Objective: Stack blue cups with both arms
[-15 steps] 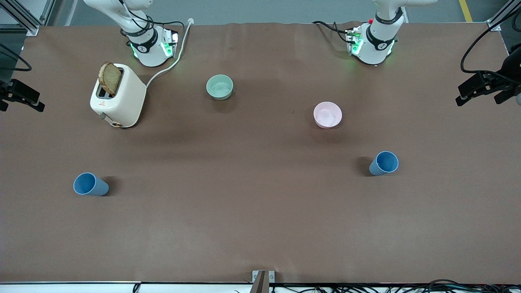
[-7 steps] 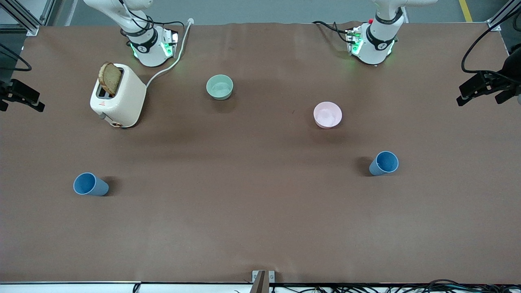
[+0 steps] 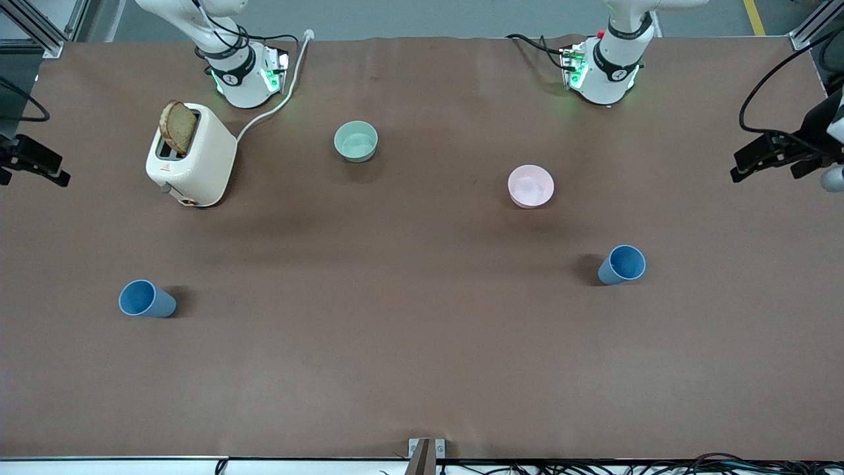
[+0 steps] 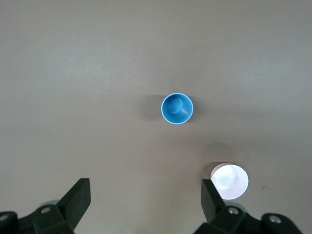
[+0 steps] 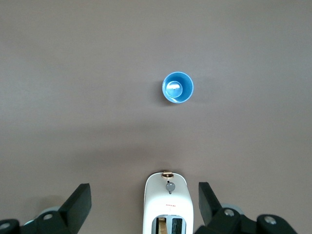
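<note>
My right gripper grabs the blue cup by its rim next, to stack that cup with the other blue cup.
Two blue cups stand upright and apart on the brown table. One cup [image 3: 146, 299] is toward the right arm's end and also shows in the right wrist view [image 5: 178, 87]. The other cup [image 3: 622, 264] is toward the left arm's end and also shows in the left wrist view [image 4: 177, 108]. My left gripper [image 3: 765, 165] [image 4: 146, 200] is open and empty, high over the table at its own end. My right gripper [image 3: 30, 168] [image 5: 144, 197] is open and empty, high over the toaster's area.
A white toaster [image 3: 191, 155] [image 5: 166, 204] with a bread slice stands near the right arm's base. A pale green bowl [image 3: 356, 140] and a pink bowl [image 3: 531, 186] [image 4: 229, 181] sit farther from the front camera than the cups.
Both grippers have shifted slightly at the edges of the front view. The cups and bowls have not moved.
</note>
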`<action>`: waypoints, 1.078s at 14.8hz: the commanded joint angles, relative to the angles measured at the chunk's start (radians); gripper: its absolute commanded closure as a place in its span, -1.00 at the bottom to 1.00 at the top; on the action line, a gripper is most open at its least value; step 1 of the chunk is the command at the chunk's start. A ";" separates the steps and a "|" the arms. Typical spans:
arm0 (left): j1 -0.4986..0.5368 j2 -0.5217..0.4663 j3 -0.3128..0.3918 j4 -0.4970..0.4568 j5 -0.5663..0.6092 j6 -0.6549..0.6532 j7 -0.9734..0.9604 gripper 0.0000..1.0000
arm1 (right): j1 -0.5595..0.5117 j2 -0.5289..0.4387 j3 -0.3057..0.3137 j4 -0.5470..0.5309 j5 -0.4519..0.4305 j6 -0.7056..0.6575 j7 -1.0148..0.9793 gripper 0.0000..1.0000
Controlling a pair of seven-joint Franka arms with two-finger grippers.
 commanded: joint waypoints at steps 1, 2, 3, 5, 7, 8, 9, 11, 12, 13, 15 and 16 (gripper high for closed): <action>0.007 0.066 -0.003 0.049 0.005 0.013 0.019 -1.00 | -0.063 0.085 0.006 0.008 0.016 0.074 -0.021 -0.94; 0.009 0.088 0.000 0.052 0.007 0.013 0.019 -1.00 | -0.088 0.120 0.006 0.008 0.018 0.106 -0.022 -0.95; 0.009 0.117 0.000 0.054 0.005 0.013 0.017 -1.00 | -0.106 0.159 0.007 0.006 0.027 0.144 -0.028 -0.95; 0.006 0.174 0.000 0.055 0.013 0.015 0.017 -1.00 | -0.141 0.232 0.006 0.005 0.065 0.215 -0.079 -0.95; 0.007 0.232 0.000 0.046 0.005 0.036 0.019 -1.00 | -0.172 0.306 0.007 0.005 0.090 0.278 -0.120 -0.95; 0.007 0.261 -0.001 0.040 0.005 0.045 0.019 -1.00 | -0.183 0.338 0.006 0.002 0.110 0.306 -0.142 -0.94; 0.007 0.290 -0.001 0.032 0.005 0.067 0.019 -1.00 | -0.194 0.367 0.007 -0.009 0.128 0.342 -0.159 -0.93; 0.007 0.318 -0.001 -0.032 0.004 0.161 0.019 -1.00 | -0.198 0.417 0.007 -0.038 0.142 0.417 -0.191 -0.92; 0.007 0.317 -0.001 -0.091 0.004 0.232 0.019 -1.00 | -0.201 0.446 0.007 -0.040 0.144 0.438 -0.211 -0.86; 0.009 0.309 -0.001 -0.169 0.004 0.319 0.020 -1.00 | -0.205 0.469 0.009 -0.040 0.144 0.451 -0.214 -0.82; 0.010 0.291 -0.003 -0.283 0.004 0.467 0.020 -1.00 | -0.208 0.518 0.011 -0.041 0.186 0.485 -0.220 -0.78; 0.010 0.289 -0.003 -0.314 0.004 0.504 0.020 -1.00 | -0.211 0.544 0.009 -0.041 0.212 0.507 -0.235 -0.76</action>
